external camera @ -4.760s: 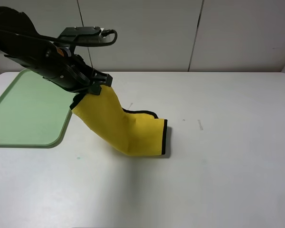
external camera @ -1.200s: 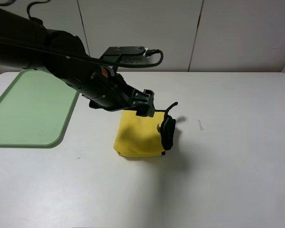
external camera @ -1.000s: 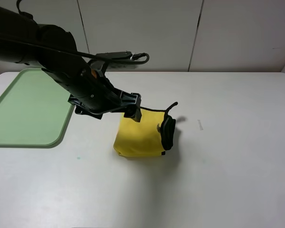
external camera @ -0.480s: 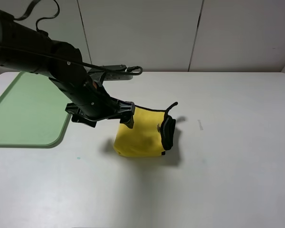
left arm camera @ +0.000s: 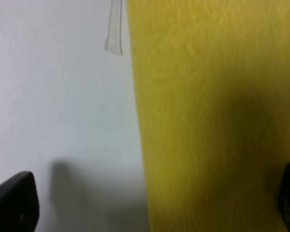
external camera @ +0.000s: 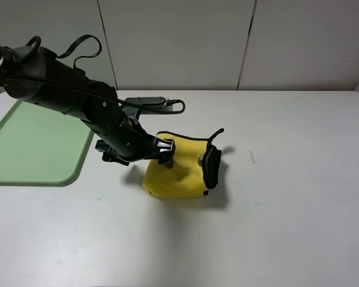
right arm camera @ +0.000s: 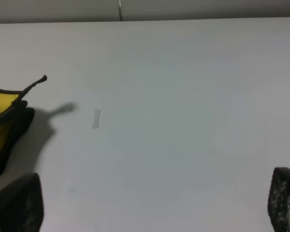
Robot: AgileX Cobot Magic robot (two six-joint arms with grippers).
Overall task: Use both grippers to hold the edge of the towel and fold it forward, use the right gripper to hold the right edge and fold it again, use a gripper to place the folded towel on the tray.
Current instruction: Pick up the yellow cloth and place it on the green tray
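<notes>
The robot's left gripper will next take hold of the towel by its plain yellow edge (external camera: 152, 167), so that the folded towel can go on the green tray (external camera: 36, 140).
The yellow towel (external camera: 182, 174) lies folded into a thick packet in the middle of the white table. Its black-bound edge (external camera: 211, 167) bunches up on its right side, with the small loop sticking up. My left gripper (external camera: 166, 153) is low over the towel's near-left top. In the left wrist view its jaws (left arm camera: 150, 203) stand wide open, one black fingertip (left arm camera: 12, 205) over bare table and the other over the yellow towel (left arm camera: 208, 121). The right gripper (right arm camera: 150, 203) is open and empty, away from the towel (right arm camera: 0, 128). The pale green tray (external camera: 36, 140) lies at the left.
A small strip of clear tape (external camera: 252, 156) sticks to the table right of the towel; it also shows in the right wrist view (right arm camera: 96, 118), and the left wrist view (left arm camera: 114, 29) shows another strip, left of the towel there. The table's back edge meets a white wall.
Earlier my left gripper held the towel lifted toward the tray. The towel now lies folded on the table, and over the last second the open gripper has dropped onto its left part.
</notes>
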